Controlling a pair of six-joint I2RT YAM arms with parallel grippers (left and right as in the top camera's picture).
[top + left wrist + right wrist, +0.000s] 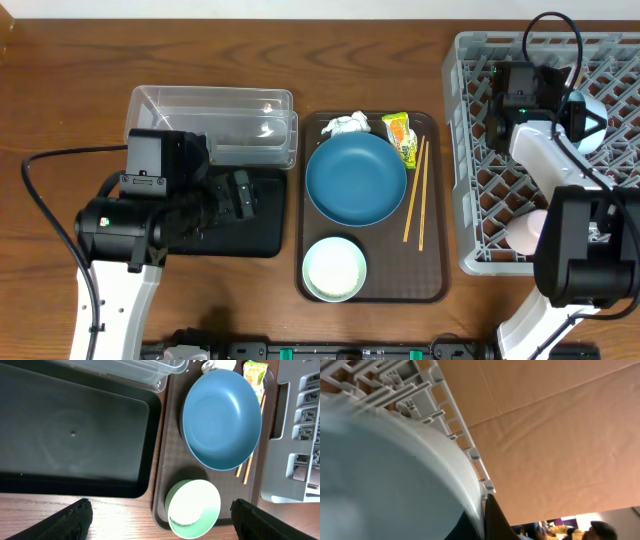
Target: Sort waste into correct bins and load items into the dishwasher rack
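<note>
My right gripper opens now, since the pale-blue bowl is tilted on its side inside the rack's sides and would rest in the dishwasher rack (470, 150).
On the brown serving tray (435, 285) lie the dark-blue plate (355, 178), the white bowl with pale-green rim (334, 268), the crumpled tissue (345, 124), the yellow-green wrapper (400, 135) and the chopsticks (415, 195). Rice-like grains (185, 521) sit in the white bowl (192, 507). My left gripper (243, 195) is open and empty over the black tray (255, 235), with its fingers either side of the view (162, 512). My right gripper (572, 112) is shut on the rim of the pale-blue bowl (594, 130) inside the dishwasher rack (470, 150). The bowl (385, 470) fills the lower left of the right wrist view, with the fingers (484, 519) pinching its rim. A pink cup (525, 232) lies in the rack.
The clear plastic tub (215, 120) stands behind the black tray (75, 435), left of the brown tray (167, 445). The rack's wall (295, 435) borders the brown tray on the right. Bare wooden table lies to the far left and in front.
</note>
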